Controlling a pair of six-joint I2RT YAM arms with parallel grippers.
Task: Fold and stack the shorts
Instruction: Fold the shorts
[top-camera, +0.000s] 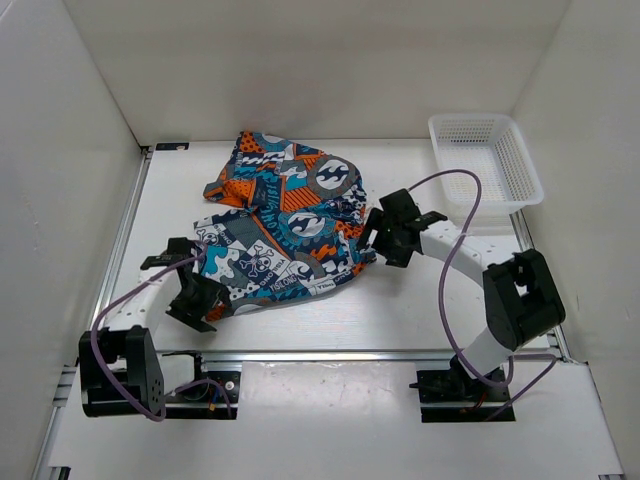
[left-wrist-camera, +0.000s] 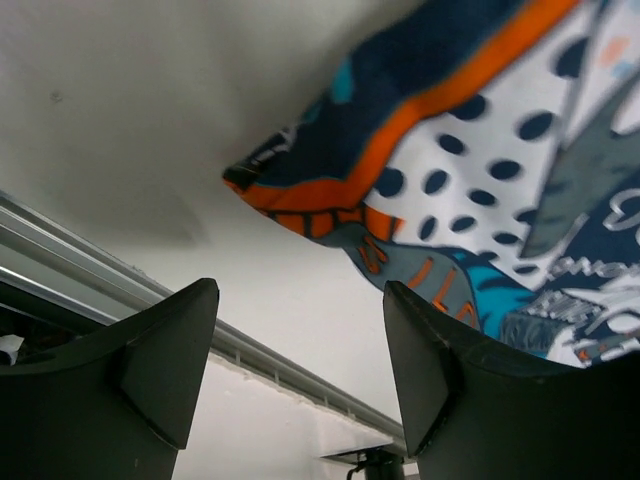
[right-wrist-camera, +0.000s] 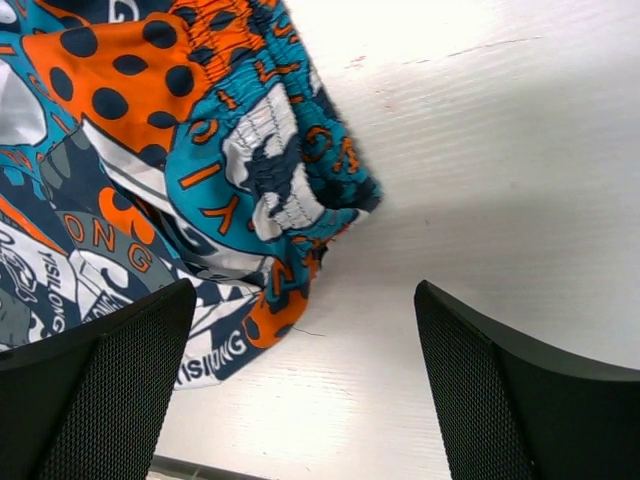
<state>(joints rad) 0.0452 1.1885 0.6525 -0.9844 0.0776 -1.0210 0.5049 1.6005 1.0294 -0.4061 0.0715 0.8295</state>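
I will spread the shorts for folding, so my right gripper will next grip the shorts' gathered waistband at its end corner (top-camera: 367, 256) (right-wrist-camera: 345, 200), opposite the dotted corner.
The patchwork shorts (top-camera: 285, 225) lie in a loose fold at the middle of the table, orange, teal, blue and white. My left gripper (top-camera: 197, 290) sits at their near left corner, open, nothing between its fingers; in the left wrist view a dotted corner of the shorts (left-wrist-camera: 480, 170) lies just beyond the fingertips. My right gripper (top-camera: 385, 240) stands open at the shorts' right edge. In the right wrist view the gathered waistband of the shorts (right-wrist-camera: 270, 170) lies ahead and left of the fingers, and bare table shows between them.
A white mesh basket (top-camera: 488, 160) stands at the back right corner. A metal rail (top-camera: 330, 355) runs along the table's near edge, and white walls close in the left, back and right sides.
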